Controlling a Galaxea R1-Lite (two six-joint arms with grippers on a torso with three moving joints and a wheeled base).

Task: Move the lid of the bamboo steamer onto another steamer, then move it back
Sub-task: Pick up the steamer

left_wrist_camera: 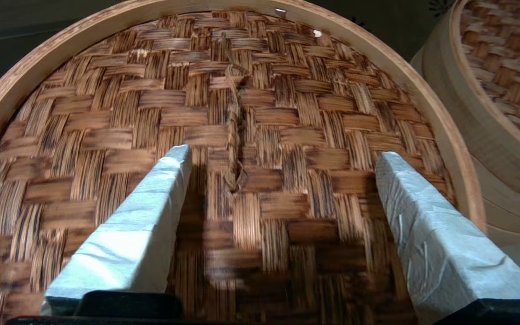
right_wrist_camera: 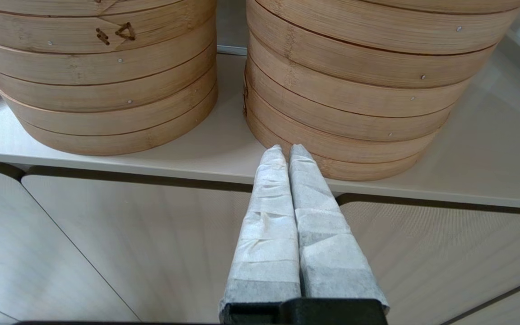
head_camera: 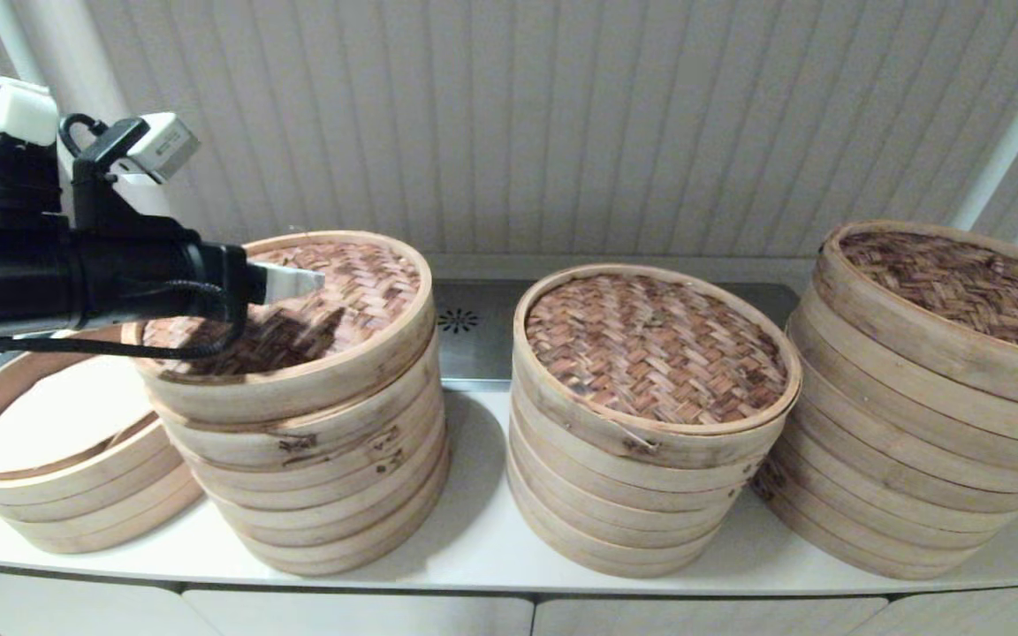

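Observation:
My left gripper is about to take hold of the bamboo lid by its twine loop handle (left_wrist_camera: 235,131), to put the lid back on the uncovered steamer.
A woven bamboo lid (head_camera: 368,274) with a pale rim tops the second steamer stack from the left. My left gripper (head_camera: 306,281) hovers just above it, open. In the left wrist view the left gripper (left_wrist_camera: 285,155) has its padded fingers (left_wrist_camera: 160,189) spread wide over the lid (left_wrist_camera: 314,113), either side of the lid's twine loop handle (left_wrist_camera: 235,131), with nothing between them. The far-left steamer stack (head_camera: 76,495) stands uncovered, showing a white inside. My right gripper (right_wrist_camera: 287,148) is parked at the counter's front edge, shut and empty; the head view does not show it.
Two more lidded steamer stacks stand to the right, one in the middle (head_camera: 650,344) and a taller one at far right (head_camera: 960,283). All sit on a white counter (head_camera: 474,530) with cabinet doors (right_wrist_camera: 129,234) below. A panelled wall (head_camera: 518,115) runs behind.

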